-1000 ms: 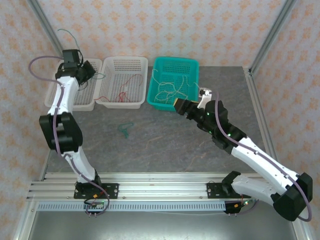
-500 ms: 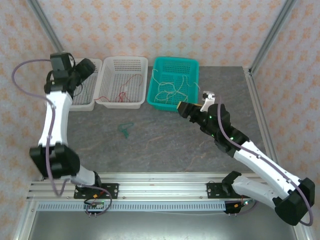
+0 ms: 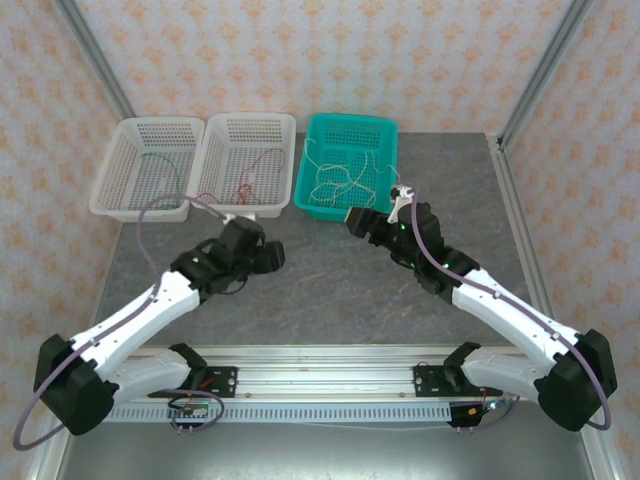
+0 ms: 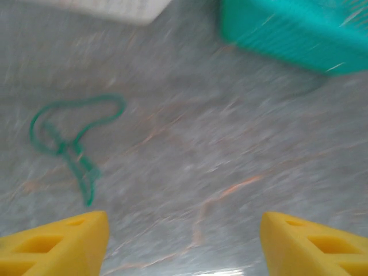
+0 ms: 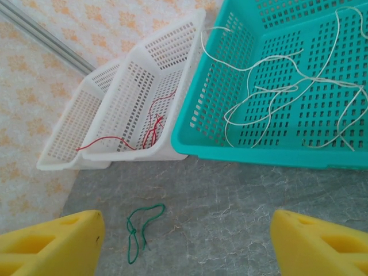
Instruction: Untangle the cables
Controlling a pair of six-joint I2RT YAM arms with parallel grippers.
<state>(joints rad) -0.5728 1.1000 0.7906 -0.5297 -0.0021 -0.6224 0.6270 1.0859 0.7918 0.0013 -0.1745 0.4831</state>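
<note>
I should grip the knotted green cable (image 4: 69, 144) next with my left gripper by its narrow folded end (image 4: 86, 187) to carry it to the left white basket. Another green cable already lies in there.
A knotted green cable (image 4: 69, 144) lies on the grey table and also appears in the right wrist view (image 5: 141, 227). My left gripper (image 4: 184, 247) hovers open just right of it, nothing between its yellow fingers (image 4: 69, 244); from above it (image 3: 270, 255) sits low over the table's middle. Cream-white cables (image 5: 287, 98) lie tangled in the teal basket (image 3: 385, 130). A red cable (image 5: 150, 129) rests in the middle white basket (image 3: 285, 125). My right gripper (image 5: 187, 244) stands open and empty in front of the teal basket, as the top view (image 3: 356, 220) also shows.
A second white basket (image 3: 125, 130) stands at the far left with a thin dark wire (image 3: 160, 165) in it. All three baskets line the back wall. Metal frame posts (image 3: 545, 70) rise at the back corners. The arms' rail (image 3: 320, 375) runs along the near edge.
My left arm swung down from over the left white basket to low above the table's middle, and its gripper went from shut to open. My right gripper shifted slightly left.
</note>
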